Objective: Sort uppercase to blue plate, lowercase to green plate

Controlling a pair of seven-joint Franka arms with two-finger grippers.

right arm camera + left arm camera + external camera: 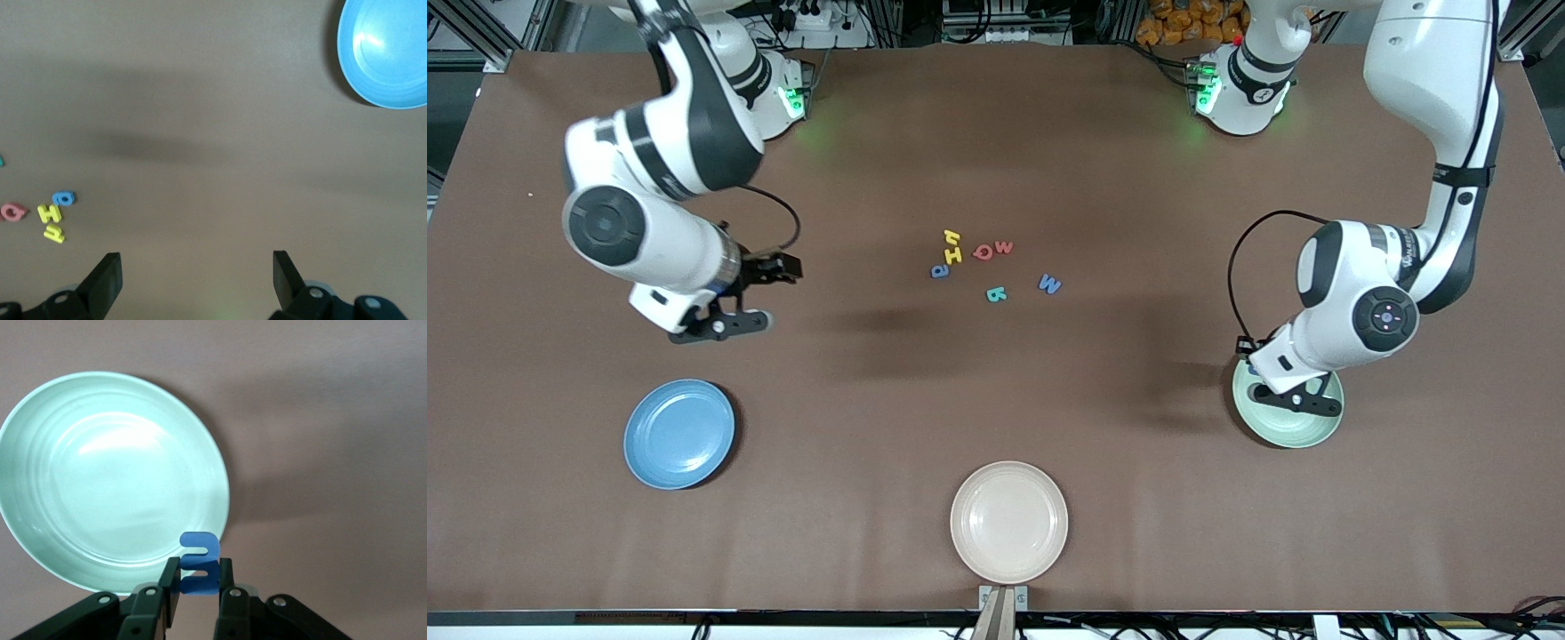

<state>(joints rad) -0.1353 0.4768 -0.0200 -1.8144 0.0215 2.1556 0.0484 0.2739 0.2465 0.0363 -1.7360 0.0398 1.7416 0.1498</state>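
Observation:
The light blue m (1251, 369) (201, 564) in the robot's left gripper is above the green plate's rim, so the robot needs to move it farther in before letting go of it.
My left gripper (199, 579) is shut on a light blue lowercase m (199, 561), held over the rim of the pale green plate (113, 480). From the front, this gripper (1294, 400) hangs over the green plate (1307, 433) at the left arm's end. My right gripper (197, 273) is open and holds nothing, hovering over bare table (725, 324) above the blue plate (679, 434). In mid-table lie a thin yellow letter (951, 236), yellow H (953, 255), light blue rounded letter (940, 271), red Q (983, 252), pinkish w (1004, 247), teal R (996, 294) and dark blue M (1049, 284).
A cream-white plate (1009, 522) sits near the table's front edge, nearer the camera than the letters. Brown table surface (854, 400) stretches between the plates and the letter cluster.

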